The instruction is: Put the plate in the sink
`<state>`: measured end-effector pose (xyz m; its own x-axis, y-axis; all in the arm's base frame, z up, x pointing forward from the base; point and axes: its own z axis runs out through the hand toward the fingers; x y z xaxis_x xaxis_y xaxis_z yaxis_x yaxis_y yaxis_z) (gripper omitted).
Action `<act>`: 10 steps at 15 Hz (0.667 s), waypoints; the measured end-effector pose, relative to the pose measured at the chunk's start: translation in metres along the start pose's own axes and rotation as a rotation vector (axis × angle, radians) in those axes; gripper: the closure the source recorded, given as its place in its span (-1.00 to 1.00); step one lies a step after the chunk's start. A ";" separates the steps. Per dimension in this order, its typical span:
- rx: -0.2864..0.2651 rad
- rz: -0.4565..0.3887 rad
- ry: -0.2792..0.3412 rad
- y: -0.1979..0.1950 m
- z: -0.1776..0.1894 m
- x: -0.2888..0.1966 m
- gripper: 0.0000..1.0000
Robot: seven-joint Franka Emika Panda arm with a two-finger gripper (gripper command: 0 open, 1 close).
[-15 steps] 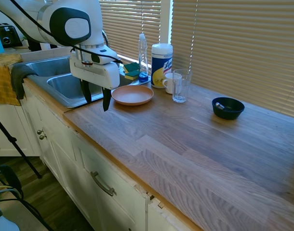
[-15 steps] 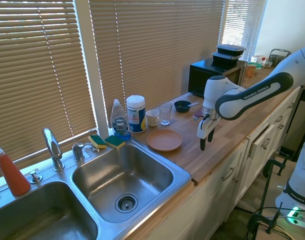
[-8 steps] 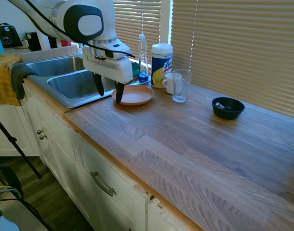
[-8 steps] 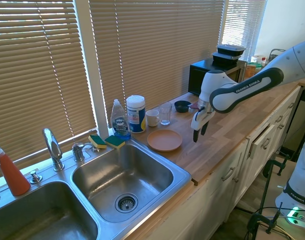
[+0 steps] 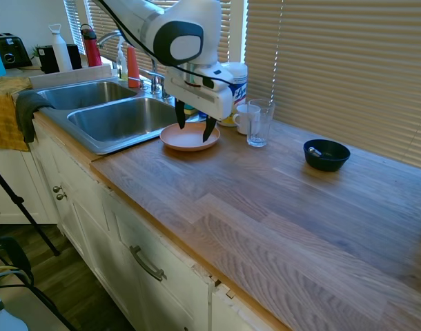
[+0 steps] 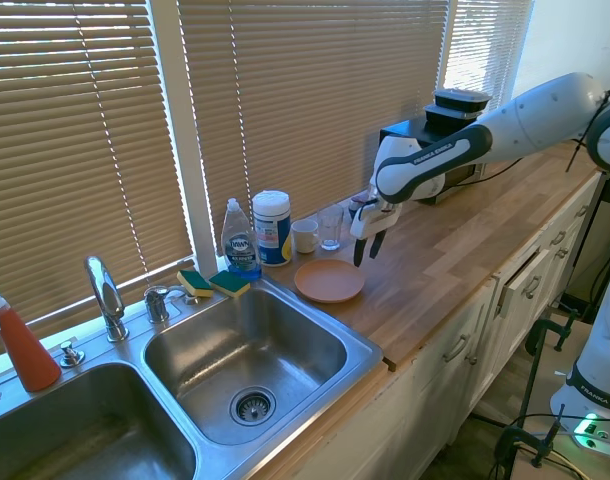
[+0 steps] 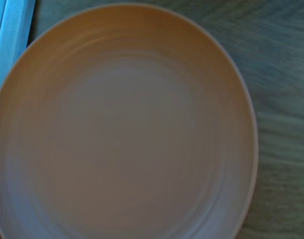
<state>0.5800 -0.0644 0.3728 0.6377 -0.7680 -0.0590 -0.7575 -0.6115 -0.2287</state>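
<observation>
My gripper grabs the plate by its thin raised rim next, since the plate spreads much wider than my open fingers.
The salmon-pink plate lies flat on the wooden counter, just beside the rim of the steel sink. It fills nearly the whole wrist view. My gripper hangs open a little above the plate, over the side of it away from the sink. Its dark fingers point down and hold nothing.
Behind the plate stand a dish soap bottle, a wipes canister, a white mug and a clear glass. Sponges lie by the faucet. A dark blue bowl sits further along the counter.
My arm has swung from the counter's front edge toward the back, across the counter, and now hovers over the plate. The plate has not moved.
</observation>
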 end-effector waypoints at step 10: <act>-0.007 -0.003 -0.108 -0.030 0.044 0.060 1.00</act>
<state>0.6470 -0.0838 0.3332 0.6507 -0.7416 -0.1630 -0.7566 -0.6150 -0.2220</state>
